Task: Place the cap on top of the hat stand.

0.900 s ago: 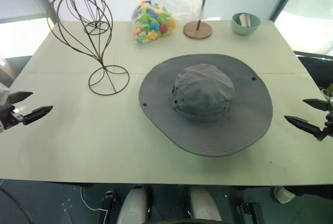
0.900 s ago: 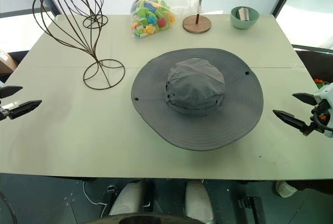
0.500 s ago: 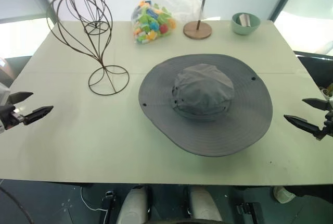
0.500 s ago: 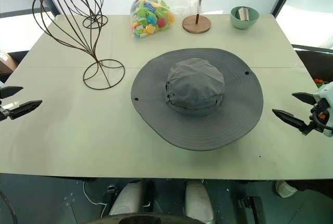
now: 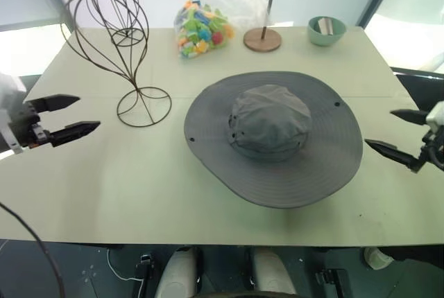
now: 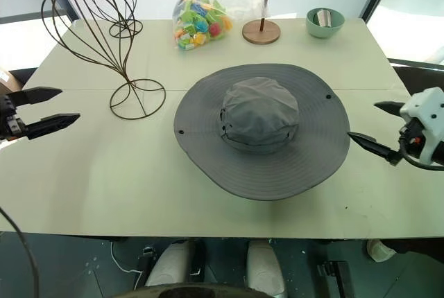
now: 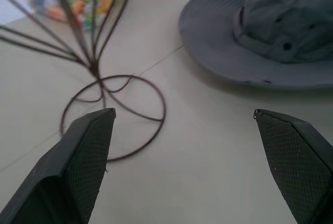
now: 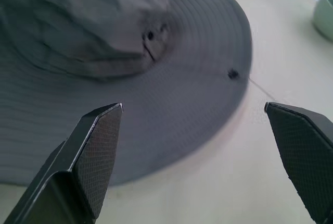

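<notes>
I should next grab the cap by the cap's thin brim edge [image 5: 359, 147] with my right gripper to place it. The cap's top [image 5: 269, 120] bulges wider than the gripper's fingers can open.
The cap [image 5: 270, 128], a wide-brimmed grey fabric hat, lies crown up in the middle of the table. The hat stand [image 5: 133, 76], a dark wire head on a ring base, stands upright at the back left, apart from the cap. My left gripper [image 5: 89, 111] hovers open over the table's left side, just left of the stand's ring base [image 7: 162, 110]. My right gripper [image 5: 378, 127] is open at the right, its fingers pointing at the cap's brim [image 8: 197, 104] and a little short of it. Neither holds anything.
A clear bag of colourful pieces [image 5: 201, 28], a thin pole on a brown wooden disc [image 5: 263, 39] and a green bowl [image 5: 327, 30] line the table's far edge. Bare tabletop [image 5: 139, 187] runs along the front edge.
Both grippers have moved inward from the table's side edges: the left toward the stand's base, the right toward the cap's brim. The cap and stand have not moved.
</notes>
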Available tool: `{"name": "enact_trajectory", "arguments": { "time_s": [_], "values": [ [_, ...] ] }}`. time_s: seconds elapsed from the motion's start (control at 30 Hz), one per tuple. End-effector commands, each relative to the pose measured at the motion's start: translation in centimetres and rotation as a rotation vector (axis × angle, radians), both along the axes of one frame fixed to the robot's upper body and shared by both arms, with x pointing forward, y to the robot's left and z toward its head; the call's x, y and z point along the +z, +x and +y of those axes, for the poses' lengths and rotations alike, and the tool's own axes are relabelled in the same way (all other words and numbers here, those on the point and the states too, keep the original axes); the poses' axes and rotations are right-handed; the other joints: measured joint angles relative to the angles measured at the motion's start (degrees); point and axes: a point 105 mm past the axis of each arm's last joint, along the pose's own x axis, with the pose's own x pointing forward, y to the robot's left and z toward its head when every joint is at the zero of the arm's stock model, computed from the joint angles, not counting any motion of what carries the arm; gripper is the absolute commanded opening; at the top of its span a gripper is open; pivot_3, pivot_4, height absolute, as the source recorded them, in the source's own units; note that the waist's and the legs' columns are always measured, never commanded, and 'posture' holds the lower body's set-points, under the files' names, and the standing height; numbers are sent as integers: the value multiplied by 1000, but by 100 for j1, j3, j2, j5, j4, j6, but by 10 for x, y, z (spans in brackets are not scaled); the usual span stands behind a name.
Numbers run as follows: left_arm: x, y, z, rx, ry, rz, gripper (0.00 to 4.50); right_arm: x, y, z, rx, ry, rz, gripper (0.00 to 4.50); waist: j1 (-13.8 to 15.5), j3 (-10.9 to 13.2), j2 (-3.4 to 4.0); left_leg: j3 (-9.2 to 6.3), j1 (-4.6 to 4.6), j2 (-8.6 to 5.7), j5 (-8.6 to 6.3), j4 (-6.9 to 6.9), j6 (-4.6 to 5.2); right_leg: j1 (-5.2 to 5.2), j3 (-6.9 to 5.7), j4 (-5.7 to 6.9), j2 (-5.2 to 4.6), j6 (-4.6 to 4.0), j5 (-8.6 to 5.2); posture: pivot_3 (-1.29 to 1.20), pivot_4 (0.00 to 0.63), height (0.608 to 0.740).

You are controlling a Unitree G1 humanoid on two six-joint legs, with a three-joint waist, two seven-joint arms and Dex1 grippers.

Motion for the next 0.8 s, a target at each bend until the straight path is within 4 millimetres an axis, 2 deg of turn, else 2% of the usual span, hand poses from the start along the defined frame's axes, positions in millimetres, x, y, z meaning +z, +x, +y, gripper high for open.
{"name": "enact_trajectory", "arguments": {
  "time_s": [0.03, 0.1, 0.2, 0.33, 0.43, 0.57, 0.63, 0.67, 0.73, 0.8],
  "values": [
    [5, -13, -32, -189, 56, 36, 4458, 17, -18, 48, 173, -88, -48, 4500, 5, 0, 0, -1, -1, 1, 0, 0, 0, -1, 0, -1, 2, 0, 0, 0, 150, 739],
    [3, -19, -45, -276, 83, 62, 4458, 12, -31, 69, 250, -111, -31, 4500, 10, 0, -1, -2, -1, 2, 0, 1, 0, 1, 0, -2, 7, 0, 0, 0, 150, 739],
    [1, -26, -62, -396, 114, 90, 4458, -2, -47, 88, 324, -180, 4, 4500, 37, 1, -2, -2, -1, 1, 0, 5, 0, 5, 0, -3, 11, 0, 0, 0, 150, 739],
    [2, -23, -75, -475, 116, 94, 4458, -25, -71, 99, 402, -292, 65, 4500, 60, 2, -6, -7, -1, -2, 0, 18, 0, 18, -5, -7, 14, 0, 0, 0, 150, 739],
    [0, -21, -80, -507, 115, 99, 4458, -47, -84, 91, 431, -448, 110, 4500, 38, 2, -10, -8, 1, -3, 0, 20, 1, 22, -6, -8, 17, 2, 0, 0, 150, 739],
    [-3, -16, -86, -520, 115, 85, 4458, -63, -83, 85, 407, -511, 85, 4500, 16, 3, -14, -8, 4, 1, 0, 21, 1, 22, -5, -7, 24, 3, 0, 0, 150, 739],
    [0, -14, -89, -524, 95, 76, 4458, -72, -76, 85, 377, -542, 44, 4500, 14, 3, -18, -8, 5, 5, 1, 23, 1, 22, -1, -6, 33, 2, 0, 0, 150, 739],
    [1, -13, -91, -524, 92, 69, 4458, -83, -72, 86, 365, -575, 16, 4500, 14, 4, -20, -10, 5, 7, 1, 24, 1, 22, -1, -6, 36, 2, 0, 0, 150, 739],
    [1, -11, -92, -524, 92, 58, 4458, -99, -69, 93, 368, -598, -30, 4500, 20, 1, -26, -12, 5, 8, 1, 24, 0, 21, 0, -5, 39, 2, 0, 0, 150, 739],
    [1, -11, -93, -523, 95, 54, 4458, -105, -61, 105, 319, -553, -102, 4500, 24, 1, -25, -12, 2, 8, 1, 23, 0, 17, 2, -5, 40, 1, 0, 0, 150, 739]
  ]
}}
